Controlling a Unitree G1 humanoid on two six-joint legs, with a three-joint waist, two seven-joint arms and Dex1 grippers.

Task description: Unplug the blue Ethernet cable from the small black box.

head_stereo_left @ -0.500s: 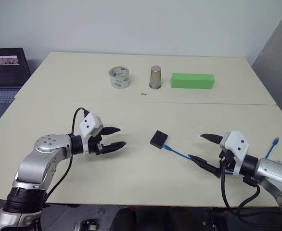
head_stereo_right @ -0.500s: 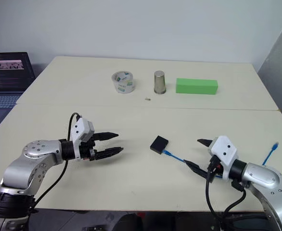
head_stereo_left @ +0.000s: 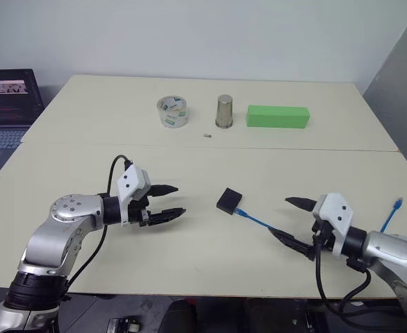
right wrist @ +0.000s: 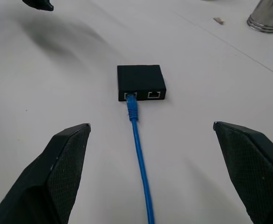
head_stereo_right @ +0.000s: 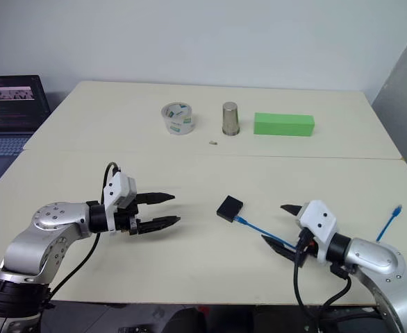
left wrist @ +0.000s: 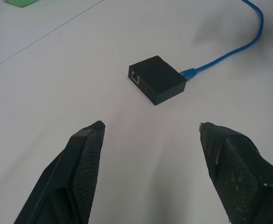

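Note:
The box should be held by its empty-port end [head_stereo_left: 223, 199], so my left gripper should grab it there next. That leaves the small black box's blue cable plug [head_stereo_left: 240, 212] free to pull out.
The small black box [head_stereo_left: 229, 200] lies flat on the cream table [head_stereo_left: 189, 263], midway between my two grippers. The blue Ethernet cable [head_stereo_left: 255, 220] is plugged into one of two ports on the box's side [right wrist: 141, 82] and runs right under my right gripper; its free clear plug [head_stereo_left: 396, 204] lies at the far right. My left gripper [head_stereo_left: 178, 200] hovers open to the left of the box, pointing at it, nothing between its fingers [left wrist: 87, 154]. My right gripper [head_stereo_left: 280, 216] stands open to the right of the box, straddling the cable [right wrist: 139, 144] without touching it.
At the back of the table stand a roll of clear tape [head_stereo_left: 172, 112], a metal cup [head_stereo_left: 224, 111] and a green block [head_stereo_left: 278, 116], with a tiny scrap [head_stereo_left: 207, 135] in front of them. A laptop [head_stereo_left: 5, 104] sits off the table's left edge.
Both grippers have edged slightly toward the box, the right one also a touch lower. The box and cable have not moved.

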